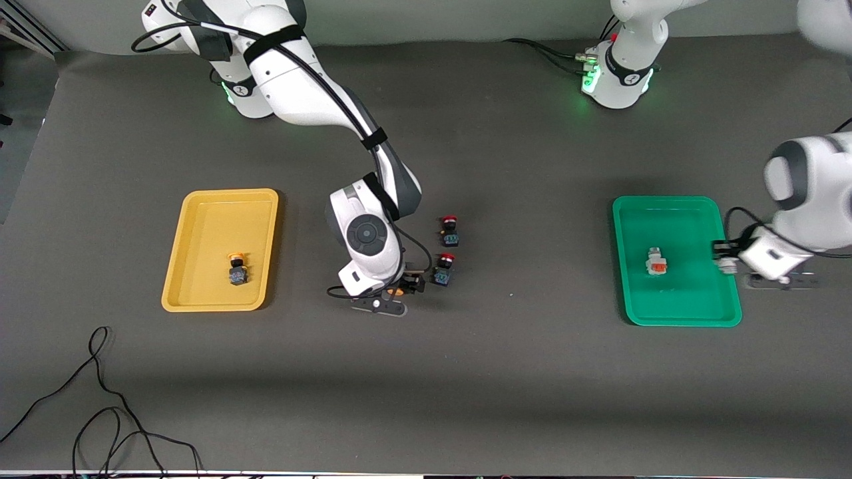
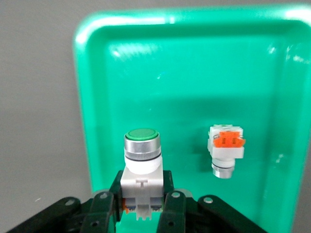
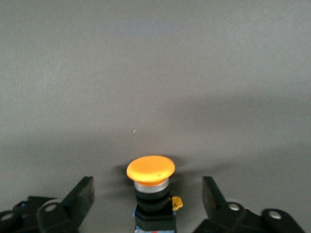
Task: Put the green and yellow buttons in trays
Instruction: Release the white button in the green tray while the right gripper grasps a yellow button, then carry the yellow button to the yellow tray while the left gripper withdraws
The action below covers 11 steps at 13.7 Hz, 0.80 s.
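Observation:
The yellow-capped button needs to go in the yellow tray. My right gripper should next grab it by its black body (image 3: 154, 213) to place it there.
My right gripper (image 1: 398, 291) is open and low at the table's middle. Its fingers (image 3: 80, 196) stand on either side of a black-bodied button with a yellow-orange cap (image 3: 151, 187), not touching it. A second yellow-capped button (image 1: 237, 269) lies in the yellow tray (image 1: 200, 219). My left gripper (image 1: 722, 256) is shut on the white-bodied button with a green cap (image 2: 142, 158). It holds the button over the green tray's (image 1: 692, 299) edge at the left arm's end. The white button with an orange mark (image 1: 656, 261) lies in that tray and also shows in the left wrist view (image 2: 226, 148).
Two black switches with red caps (image 1: 450, 229) (image 1: 444, 268) stand close beside the right gripper, toward the left arm's end. A black cable (image 1: 100, 399) loops on the table near the front camera, at the right arm's end.

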Each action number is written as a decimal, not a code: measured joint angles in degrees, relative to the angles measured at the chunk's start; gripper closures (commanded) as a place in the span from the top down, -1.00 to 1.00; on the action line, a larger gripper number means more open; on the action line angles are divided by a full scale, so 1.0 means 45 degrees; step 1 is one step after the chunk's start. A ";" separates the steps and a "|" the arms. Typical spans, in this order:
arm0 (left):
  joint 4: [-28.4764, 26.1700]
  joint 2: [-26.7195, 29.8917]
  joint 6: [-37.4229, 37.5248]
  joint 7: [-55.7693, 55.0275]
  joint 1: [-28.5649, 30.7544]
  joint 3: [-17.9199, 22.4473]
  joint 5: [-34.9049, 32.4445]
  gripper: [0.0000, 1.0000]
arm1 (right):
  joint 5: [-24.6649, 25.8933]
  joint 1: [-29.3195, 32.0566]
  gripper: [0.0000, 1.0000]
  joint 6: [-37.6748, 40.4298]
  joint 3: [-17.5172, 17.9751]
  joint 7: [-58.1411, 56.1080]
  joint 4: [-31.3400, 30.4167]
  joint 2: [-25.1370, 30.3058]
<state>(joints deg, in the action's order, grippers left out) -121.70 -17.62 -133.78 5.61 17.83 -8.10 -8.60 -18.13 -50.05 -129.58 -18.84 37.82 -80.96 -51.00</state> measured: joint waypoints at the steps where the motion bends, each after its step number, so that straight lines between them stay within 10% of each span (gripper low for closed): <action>1: -0.0516 -0.0359 -0.0903 0.0000 0.0037 0.0014 -0.0055 -0.83 | 0.0000 -0.0094 -0.78 0.0001 0.0002 0.0000 0.0002 -0.0041; 3: -0.0876 -0.1102 -0.1959 0.0016 0.0224 0.0047 -0.0193 -0.47 | 0.0000 -0.0206 -1.00 0.0006 0.0003 0.0000 0.0001 -0.0095; 4: -0.0857 -0.1323 -0.2131 0.0057 0.0279 0.0056 -0.0227 0.55 | 0.0000 -0.0207 -1.00 0.0007 0.0003 0.0000 0.0001 -0.0103; 5: -0.0810 -0.1347 -0.2150 0.0165 0.0293 0.0055 -0.0239 0.99 | 0.0000 -0.0206 -1.00 0.0007 0.0002 0.0000 0.0001 -0.0103; 11: 0.1551 -0.0806 0.1468 0.0931 0.0298 0.0022 -0.0264 1.00 | 0.0000 0.0074 -1.00 0.1017 -0.0286 -0.0083 0.0349 0.0282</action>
<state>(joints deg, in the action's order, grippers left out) -114.72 -21.25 -127.17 9.80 19.17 -8.00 -9.79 -18.12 -49.72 -125.01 -20.13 37.44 -79.38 -49.73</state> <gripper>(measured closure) 0.031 0.670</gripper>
